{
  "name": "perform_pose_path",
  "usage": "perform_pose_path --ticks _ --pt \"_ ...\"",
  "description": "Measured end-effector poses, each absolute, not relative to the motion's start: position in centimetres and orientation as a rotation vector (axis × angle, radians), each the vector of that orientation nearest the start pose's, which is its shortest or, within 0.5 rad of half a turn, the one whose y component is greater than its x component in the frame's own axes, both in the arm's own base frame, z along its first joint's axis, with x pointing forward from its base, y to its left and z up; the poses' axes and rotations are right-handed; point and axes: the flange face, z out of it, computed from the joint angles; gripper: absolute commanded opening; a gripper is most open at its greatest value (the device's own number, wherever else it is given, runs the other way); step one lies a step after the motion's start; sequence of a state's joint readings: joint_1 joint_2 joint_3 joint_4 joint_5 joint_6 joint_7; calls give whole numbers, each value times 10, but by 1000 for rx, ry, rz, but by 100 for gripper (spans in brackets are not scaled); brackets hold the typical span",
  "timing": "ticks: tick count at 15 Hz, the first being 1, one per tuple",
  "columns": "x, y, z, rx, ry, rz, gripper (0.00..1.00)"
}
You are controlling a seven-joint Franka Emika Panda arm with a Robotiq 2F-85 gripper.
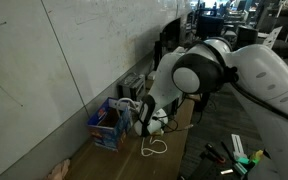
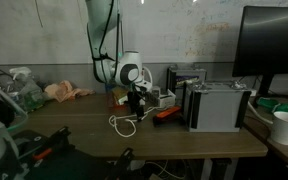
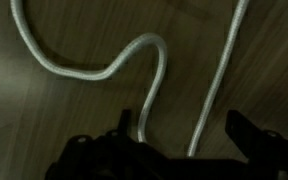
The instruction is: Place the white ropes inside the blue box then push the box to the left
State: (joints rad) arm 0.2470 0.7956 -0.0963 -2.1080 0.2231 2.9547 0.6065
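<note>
Two white rope pieces run between my open fingers low over the table, so closing now would hold both.
A white rope (image 1: 154, 148) lies in loops on the wooden table, also seen in an exterior view (image 2: 122, 125). In the wrist view two strands of the rope (image 3: 151, 90) run between my dark fingers. My gripper (image 3: 182, 135) is open, low over the rope, with one strand near the left finger and one nearer the middle. In both exterior views my gripper (image 1: 147, 122) (image 2: 134, 108) points down at the rope. The blue box (image 1: 109, 128) stands by the wall, just beside my gripper.
A grey metal case (image 2: 219, 105), a monitor (image 2: 274, 40) and a white cup (image 2: 284, 127) stand along the table. A red tool (image 2: 164, 115) lies near the case. Tools (image 1: 239, 155) lie at the table's edge. A whiteboard wall (image 1: 54, 60) backs the table.
</note>
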Motion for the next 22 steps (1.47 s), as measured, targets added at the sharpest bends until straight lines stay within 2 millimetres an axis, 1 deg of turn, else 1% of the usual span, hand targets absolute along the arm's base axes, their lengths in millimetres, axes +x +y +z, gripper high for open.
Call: perform_pose_path --ticks 4,6,7,8,11,13,14,16,17,18,22 --pt "545 60 44 -2975 998 -108 34" --pt "547 60 47 -2973 999 -115 21" --pt "547 59 48 -2972 1000 -118 12" --pt "548 58 49 -2972 1002 -120 5" --pt "548 54 50 -2978 1014 -106 0" --pt "547 51 50 -2985 1026 -80 4" --pt "547 51 51 -2986 1034 -66 4" --pt "547 54 60 -2984 1044 -59 5" --pt "548 58 70 -2980 1045 -65 5" --pt "548 64 84 -2973 1040 -79 4" --pt "537 92 156 -2922 999 -168 4"
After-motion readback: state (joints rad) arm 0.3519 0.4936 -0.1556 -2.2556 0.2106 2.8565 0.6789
